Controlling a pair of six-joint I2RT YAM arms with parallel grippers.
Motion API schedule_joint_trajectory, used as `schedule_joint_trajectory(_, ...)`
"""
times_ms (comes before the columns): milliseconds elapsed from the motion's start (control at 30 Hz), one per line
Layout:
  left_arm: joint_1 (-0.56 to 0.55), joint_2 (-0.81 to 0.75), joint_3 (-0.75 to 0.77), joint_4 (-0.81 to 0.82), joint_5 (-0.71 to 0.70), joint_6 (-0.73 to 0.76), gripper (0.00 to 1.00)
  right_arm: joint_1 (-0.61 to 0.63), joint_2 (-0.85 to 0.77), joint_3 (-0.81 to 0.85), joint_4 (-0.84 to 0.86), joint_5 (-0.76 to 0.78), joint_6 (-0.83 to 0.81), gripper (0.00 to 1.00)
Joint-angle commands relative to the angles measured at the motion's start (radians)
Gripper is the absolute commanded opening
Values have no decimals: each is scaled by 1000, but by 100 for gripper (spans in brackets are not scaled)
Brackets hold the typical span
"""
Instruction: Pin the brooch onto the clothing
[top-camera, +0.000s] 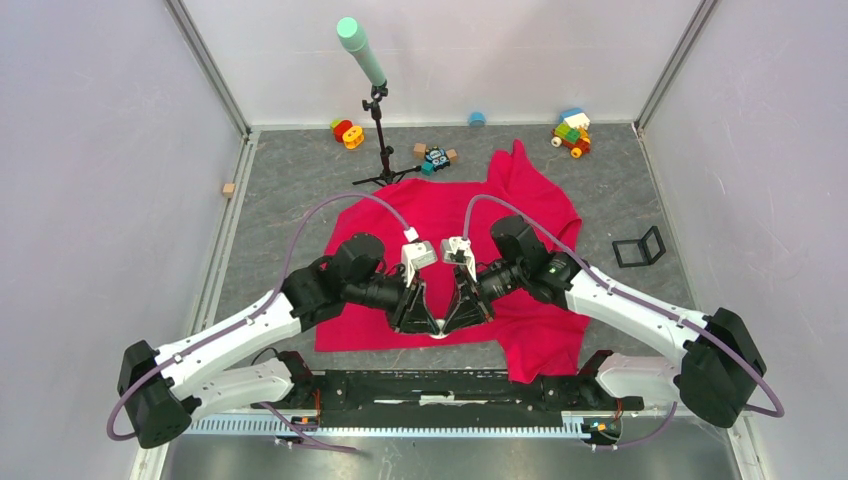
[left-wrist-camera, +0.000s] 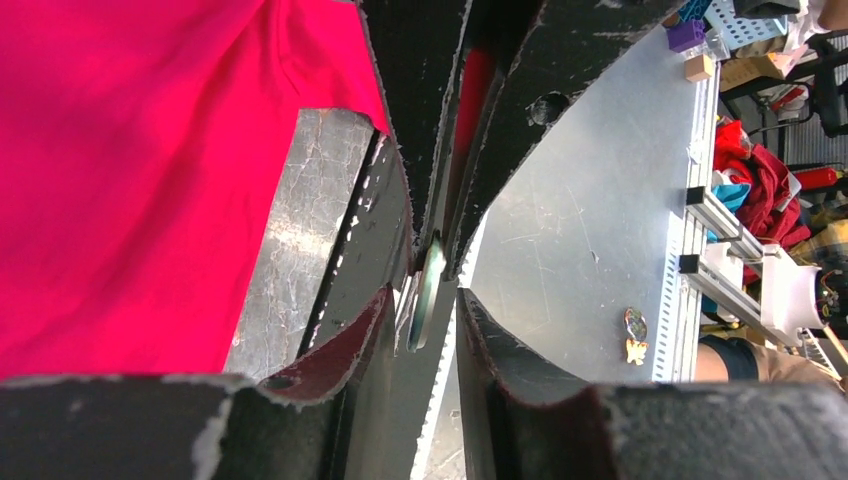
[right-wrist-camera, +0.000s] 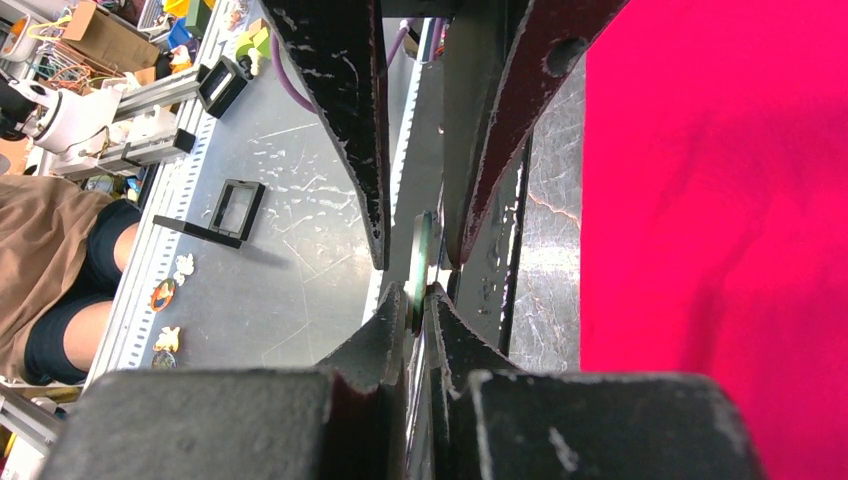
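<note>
My left gripper's fingers are apart on either side. I would leave the brooch (top-camera: 438, 335) (left-wrist-camera: 428, 285) behind in my right gripper's shut fingers if I lifted my left gripper now.
The red-pink shirt (top-camera: 450, 205) lies flat in the middle of the table; it also shows in the left wrist view (left-wrist-camera: 130, 170) and the right wrist view (right-wrist-camera: 720, 200). Both grippers meet tip to tip at its near hem. My right gripper (right-wrist-camera: 418, 300) is shut on the brooch (right-wrist-camera: 421, 250), a thin greenish disc seen edge-on. My left gripper (left-wrist-camera: 424, 292) is open, its fingers on either side of the same brooch (left-wrist-camera: 428, 285) with a gap on the right. From above, the left gripper (top-camera: 424, 318) and right gripper (top-camera: 453, 316) hide most of the brooch (top-camera: 438, 335).
A mint-green tube on a tripod (top-camera: 378, 120) stands behind the shirt. Toy blocks (top-camera: 572, 132) and rings (top-camera: 347, 132) lie along the back wall. A small black frame (top-camera: 638, 247) sits to the right, a wooden cube (top-camera: 229, 189) to the left. A black rail (top-camera: 440, 385) runs along the near edge.
</note>
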Motion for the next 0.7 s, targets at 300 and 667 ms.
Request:
schedule_joint_trajectory(300,-29,-29,-13,29,-2,-23,2,2,-47,58,17,21,-15,14)
schedule_joint_trajectory(667,-29,-372,-226,349,-301,-323,2,-41,-333,-148,351,265,303,74)
